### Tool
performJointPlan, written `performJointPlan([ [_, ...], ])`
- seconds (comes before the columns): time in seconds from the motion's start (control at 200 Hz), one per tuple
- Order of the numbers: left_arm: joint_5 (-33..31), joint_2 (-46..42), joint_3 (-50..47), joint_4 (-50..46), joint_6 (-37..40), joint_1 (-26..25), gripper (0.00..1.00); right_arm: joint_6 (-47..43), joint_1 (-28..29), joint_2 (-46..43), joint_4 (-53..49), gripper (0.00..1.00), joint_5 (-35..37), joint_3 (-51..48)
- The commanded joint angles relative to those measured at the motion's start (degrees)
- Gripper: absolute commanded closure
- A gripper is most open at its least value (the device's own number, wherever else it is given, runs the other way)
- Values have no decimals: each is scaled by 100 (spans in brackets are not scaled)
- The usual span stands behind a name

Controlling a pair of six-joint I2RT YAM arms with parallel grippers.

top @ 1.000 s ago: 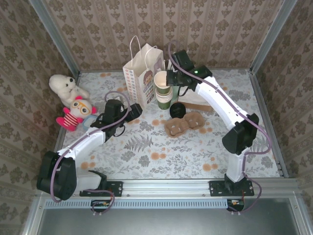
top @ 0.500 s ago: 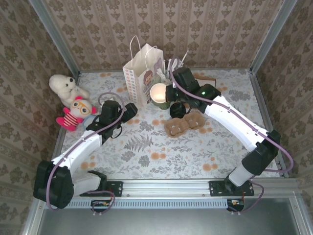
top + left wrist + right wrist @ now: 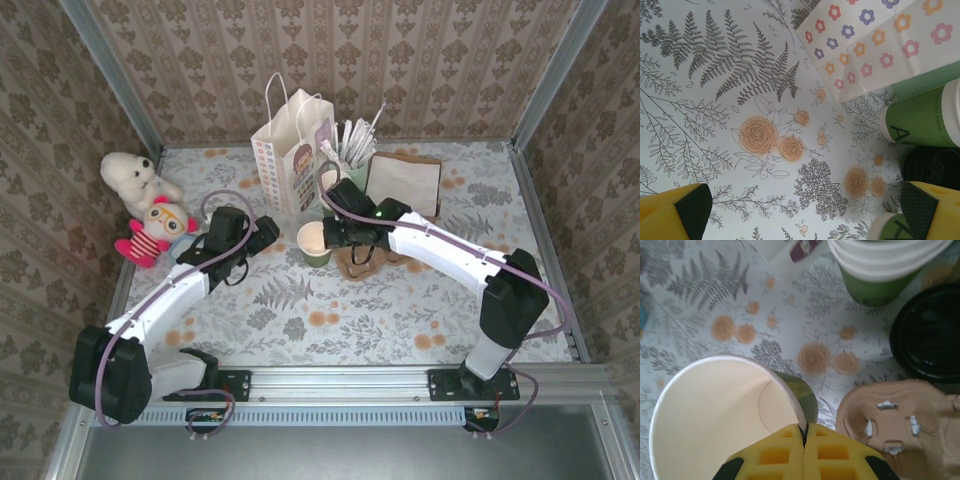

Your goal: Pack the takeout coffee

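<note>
The cup is still held above the table, so if I opened now, the cup would drop. My right gripper should keep hold of the cup and first lower it about 5 cm and bring it about 1 cm back toward my base, then let go of it on the table beside the carrier (image 3: 900, 425).
The takeout coffee's green paper cup (image 3: 314, 243) has no lid on it, and its cream inside (image 3: 715, 410) faces up. My right gripper (image 3: 804, 432) is shut on the cup's rim and holds it low over the table, in front of the white paper bag (image 3: 290, 150). The round black lid (image 3: 927, 342) lies on the table beside the brown cup carrier (image 3: 900, 425). My left gripper (image 3: 805, 212) hangs open over bare tablecloth left of the cup, its jaws wide apart with nothing between them. In the top view the left gripper (image 3: 268, 228) is near the bag's front corner.
The stack of cups (image 3: 885, 270) stands beside the bag (image 3: 870, 40), with a holder of white straws (image 3: 352, 150) and a brown paper pile (image 3: 405, 185) behind it. Two plush toys (image 3: 140, 200) sit at the left edge. Patterned walls close in the back and sides.
My right arm has carried the open cup from above the stack down and forward to the table in front of the bag. The left arm has barely shifted.
</note>
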Motion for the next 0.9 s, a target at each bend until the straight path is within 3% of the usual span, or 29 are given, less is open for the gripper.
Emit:
performJointPlan([
  [0.0,230,240,297,-210,14,1,0,157,33,140,135,100,-194,-78],
  [0.255,-75,318,456,-385,120,-173,0,196,124,294,338,100,177,-343],
  [0.44,79,511,675,-453,343,-186,0,164,122,214,228,100,464,-549],
  [0.57,124,749,833,-449,339,-527,0,335,65,158,-190,100,830,-551],
  [0.895,-289,1109,1268,-442,634,-1219,0,450,-60,-135,68,100,705,-939],
])
